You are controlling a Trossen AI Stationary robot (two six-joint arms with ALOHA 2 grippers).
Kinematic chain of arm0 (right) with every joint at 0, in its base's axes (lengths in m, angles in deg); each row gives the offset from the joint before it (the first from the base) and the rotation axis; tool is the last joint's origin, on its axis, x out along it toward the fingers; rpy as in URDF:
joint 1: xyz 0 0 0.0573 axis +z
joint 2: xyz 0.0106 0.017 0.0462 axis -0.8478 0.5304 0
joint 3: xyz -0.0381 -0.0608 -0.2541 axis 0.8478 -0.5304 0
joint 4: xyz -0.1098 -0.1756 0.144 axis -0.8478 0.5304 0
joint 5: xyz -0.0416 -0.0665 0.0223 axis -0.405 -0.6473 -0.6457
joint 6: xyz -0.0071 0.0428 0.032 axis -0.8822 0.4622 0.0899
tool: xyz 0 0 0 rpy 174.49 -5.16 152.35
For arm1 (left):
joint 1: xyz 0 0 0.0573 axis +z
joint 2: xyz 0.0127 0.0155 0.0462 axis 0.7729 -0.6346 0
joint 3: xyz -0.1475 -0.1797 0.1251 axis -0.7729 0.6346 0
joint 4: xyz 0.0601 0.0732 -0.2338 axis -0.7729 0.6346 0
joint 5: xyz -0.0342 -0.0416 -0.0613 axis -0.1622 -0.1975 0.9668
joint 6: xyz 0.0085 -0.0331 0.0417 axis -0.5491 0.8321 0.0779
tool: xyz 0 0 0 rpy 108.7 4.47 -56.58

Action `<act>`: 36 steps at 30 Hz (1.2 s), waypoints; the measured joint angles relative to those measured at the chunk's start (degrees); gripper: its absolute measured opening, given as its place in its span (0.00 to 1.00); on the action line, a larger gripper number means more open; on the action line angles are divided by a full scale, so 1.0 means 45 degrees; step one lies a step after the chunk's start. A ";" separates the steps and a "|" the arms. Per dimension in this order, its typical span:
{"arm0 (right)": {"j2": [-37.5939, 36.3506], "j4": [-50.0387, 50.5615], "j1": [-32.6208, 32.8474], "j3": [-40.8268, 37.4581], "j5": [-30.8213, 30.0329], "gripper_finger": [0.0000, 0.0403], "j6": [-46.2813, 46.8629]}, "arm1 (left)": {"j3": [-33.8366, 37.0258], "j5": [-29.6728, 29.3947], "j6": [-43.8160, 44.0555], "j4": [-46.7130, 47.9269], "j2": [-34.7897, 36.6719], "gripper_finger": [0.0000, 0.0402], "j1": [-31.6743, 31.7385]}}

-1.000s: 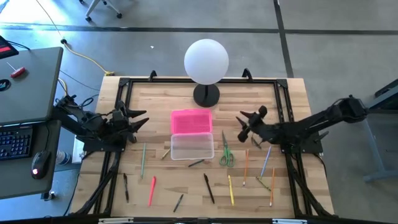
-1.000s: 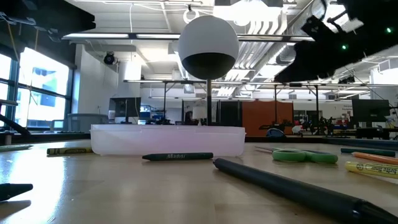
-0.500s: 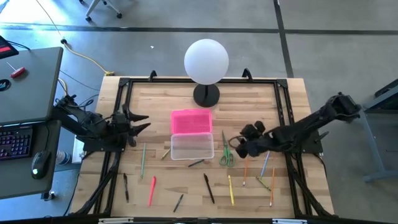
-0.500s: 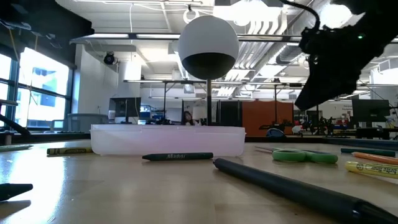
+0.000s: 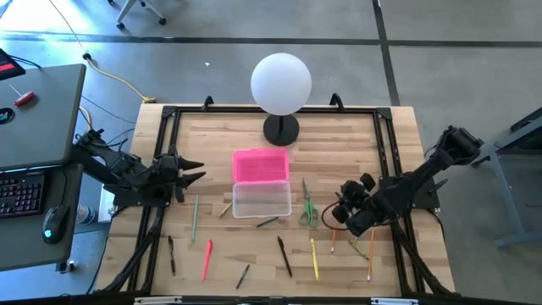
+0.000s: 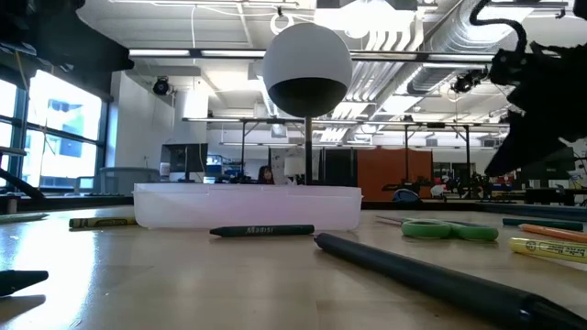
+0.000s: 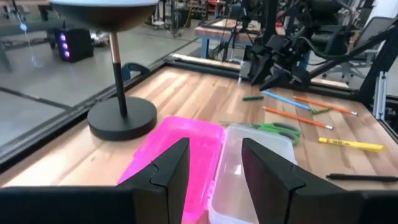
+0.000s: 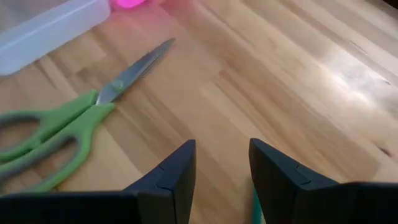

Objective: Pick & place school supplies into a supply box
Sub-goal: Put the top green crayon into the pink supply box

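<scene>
My right gripper grabs the crayon's body (image 8: 256, 206) next, to put the green crayon into the supply box (image 8: 46, 34).
The supply box stands open at the table's middle: a clear tray (image 5: 262, 200) with its pink lid (image 5: 260, 165) lying flat on the far side. Green-handled scissors (image 5: 307, 206) lie flat to the right of the tray. Pens, pencils and crayons lie scattered on the wood, among them green ones (image 5: 194, 219), a red one (image 5: 206, 259), a black one (image 5: 284, 256) and a yellow one (image 5: 314, 258). My right gripper (image 5: 334, 213) hovers open just right of the scissors (image 8: 56, 124), tipped down over a green crayon. My left gripper (image 5: 196, 170) waits open at the table's left, pointing at the box (image 7: 214, 165).
A white globe lamp (image 5: 281, 83) on a black base (image 5: 281, 130) stands behind the lid. Orange (image 5: 370, 254) and blue (image 5: 362, 222) pencils lie under and beside my right arm. A black frame (image 5: 169, 114) borders the table. A desk with a keyboard (image 5: 19, 193) stands at the left.
My right gripper has swung from beside the scissors' blade tips toward the table's near edge and down, tipping its fingers downward and rolling, and now hovers beside the scissors' handles. It has stayed open. No object has moved.
</scene>
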 joint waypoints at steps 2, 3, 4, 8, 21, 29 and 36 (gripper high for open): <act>0.0509 0.0169 0.0109 0.0000 0.0165 0.32 0.0042 | 0.0001 -0.0004 0.0366 0.0217 0.0000 0.45 0.0000; 0.0754 0.0318 0.0162 0.0000 0.0222 0.32 0.0175 | 0.0001 -0.0004 0.0546 0.0368 0.0000 0.45 0.0000; 0.1011 0.0465 0.0202 0.0000 0.0244 0.32 0.0281 | 0.0001 -0.0004 0.0674 0.0527 0.0000 0.45 0.0000; 0.1747 0.1298 0.0471 -0.0008 0.0273 0.32 0.0958 | 0.0001 -0.0004 0.0927 0.0728 0.0000 0.45 0.0000; -0.0050 -0.4864 0.1090 -0.3982 -0.0109 0.32 0.0769 | 0.0001 -0.0018 0.1019 0.0507 0.0000 0.45 -0.0004; -0.0663 -0.7106 0.0643 -0.5741 -0.0626 0.32 -0.0789 | 0.0001 -0.0038 0.1340 0.0496 0.0000 0.45 0.0000; -0.0673 -1.0144 0.0658 -0.7212 -0.0760 0.31 -0.3561 | 0.0001 -0.0038 0.1335 0.0516 0.0000 0.45 0.0000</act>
